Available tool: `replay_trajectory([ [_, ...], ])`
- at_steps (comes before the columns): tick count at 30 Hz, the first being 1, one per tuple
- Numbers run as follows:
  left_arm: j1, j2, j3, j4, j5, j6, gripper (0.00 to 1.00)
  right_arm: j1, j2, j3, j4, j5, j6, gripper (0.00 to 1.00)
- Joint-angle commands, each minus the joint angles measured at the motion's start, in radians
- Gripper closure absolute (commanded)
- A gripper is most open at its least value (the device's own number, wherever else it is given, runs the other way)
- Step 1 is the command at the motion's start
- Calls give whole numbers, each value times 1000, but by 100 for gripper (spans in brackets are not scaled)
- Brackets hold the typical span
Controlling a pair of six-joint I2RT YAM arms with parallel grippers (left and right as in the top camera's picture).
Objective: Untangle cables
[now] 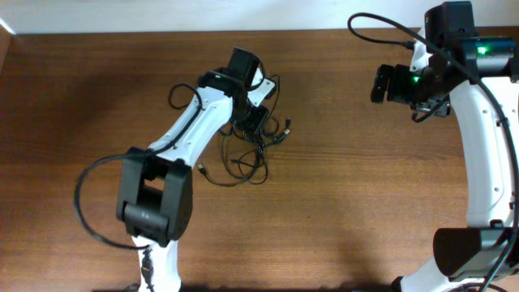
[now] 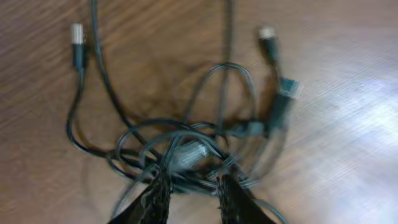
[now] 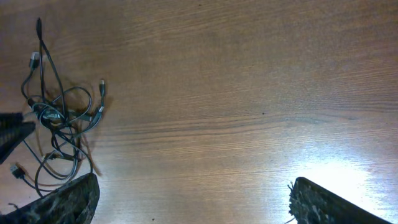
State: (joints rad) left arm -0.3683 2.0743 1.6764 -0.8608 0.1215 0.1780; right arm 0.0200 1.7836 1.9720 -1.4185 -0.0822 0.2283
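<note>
I should grip the knot's bunched pieces of cable with my left gripper and leave the silver-tipped plugs free, so my right gripper can help untangle the cables.
The cables lie as a knot of thin black cords on the wooden table, left of centre. My left gripper is down over the knot's upper part. In the left wrist view the cables bunch right at the tips of the left gripper. Its fingers stand slightly apart with bare wood showing between them, and strands cross at the tips. Silver-tipped plugs lie loose beyond. My right gripper hangs wide open at the far right, away from the knot. The right wrist view shows the right gripper over bare wood and the cables far left.
The left arm's black base joint and its thick cable loop sit at the front left. The right arm runs along the right edge. The table's far edge meets a white wall.
</note>
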Motion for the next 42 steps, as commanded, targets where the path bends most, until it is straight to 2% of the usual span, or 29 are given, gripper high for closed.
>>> replay_trajectory([
  [1, 5, 66, -10, 55, -84, -74, 70, -1, -3, 10, 0, 12, -7, 1],
  [16, 5, 235, -10, 105, -144, -80, 68, -1, -3, 9, -3, 12, -7, 1],
  [18, 5, 235, -10, 105, -142, -79, 71, -1, -3, 9, -3, 12, -7, 1],
  [20, 5, 235, -10, 55, -99, -50, 83, -1, -3, 9, -3, 12, -7, 1],
  [21, 5, 235, -10, 24, -99, -50, 85, -1, -3, 9, -3, 12, -7, 1],
  [27, 3, 236, -10, -61, -46, -54, 82, -1, -3, 9, -5, 11, -7, 1],
  [29, 3, 240, -10, -78, -38, -58, 74, -1, -3, 9, -11, 11, -7, 1],
  [31, 3, 256, -10, -103, -39, -58, 70, -1, -3, 9, -16, 12, -7, 1],
  [32, 3, 267, -10, -115, -39, -58, 74, -1, -3, 9, -18, 12, -7, 1],
  [34, 3, 279, -10, -121, -39, -58, 96, -1, -3, 9, -18, 12, -7, 1],
  [35, 3, 279, -5, -121, -40, -57, 100, -1, -3, 9, -18, 12, -7, 1],
  [37, 3, 278, 6, -126, -39, -58, 100, -1, -3, 9, -17, 11, -7, 1],
  [39, 4, 277, 79, -195, -39, -57, 100, -1, -3, 9, -17, -4, -7, 1],
  [42, 5, 276, 306, -385, -35, -57, 100, 0, -3, 9, 2, -109, -8, 1],
])
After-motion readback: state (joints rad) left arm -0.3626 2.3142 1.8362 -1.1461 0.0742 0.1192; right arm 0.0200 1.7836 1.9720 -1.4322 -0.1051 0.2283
